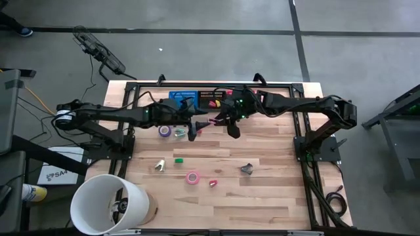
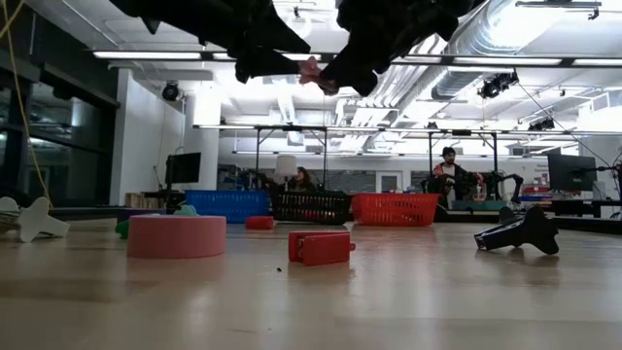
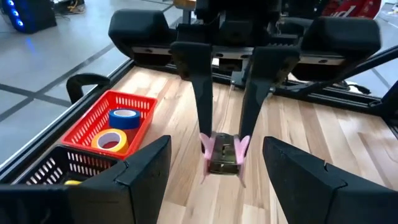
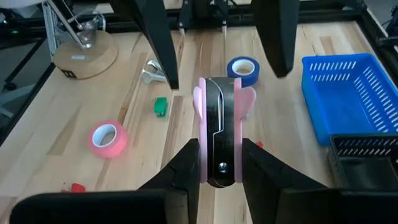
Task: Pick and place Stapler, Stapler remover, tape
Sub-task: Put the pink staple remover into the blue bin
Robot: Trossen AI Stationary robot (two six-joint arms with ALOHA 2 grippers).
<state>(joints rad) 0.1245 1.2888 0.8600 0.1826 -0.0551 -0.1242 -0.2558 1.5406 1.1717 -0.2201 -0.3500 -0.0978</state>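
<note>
My left gripper grabs the staple remover's pink side grips next, to place the staple remover in the blue basket (image 1: 183,97).
My right gripper (image 4: 221,168) is shut on a pink staple remover (image 4: 221,124) with a metal middle, held high above the table's far middle (image 1: 211,121). My left gripper (image 3: 224,186) stands open and faces the remover from the left, its fingers already on either side of the remover's end (image 1: 195,128). A pink tape roll (image 1: 192,177) and a blue-purple one (image 1: 165,131) lie flat on the wood. A blue roll (image 3: 124,118) and a yellow roll (image 3: 111,141) lie in the red basket (image 3: 93,121). A small red stapler (image 2: 319,247) rests on the table. My right gripper pinches the staple remover's two pink side grips (image 4: 200,134) between its two fingers. The fingers come from the table's right, slanting a little downward, and lie along the remover. The remover sticks out ahead of the fingertips, clear of the table.
A blue basket (image 1: 186,98) and a black basket (image 1: 210,99) stand along the far edge. A black claw-shaped thing (image 1: 247,169), a white one (image 1: 159,165) and a small green piece (image 1: 178,159) lie mid-table. A big white cylinder (image 1: 108,204) stands at the near left corner.
</note>
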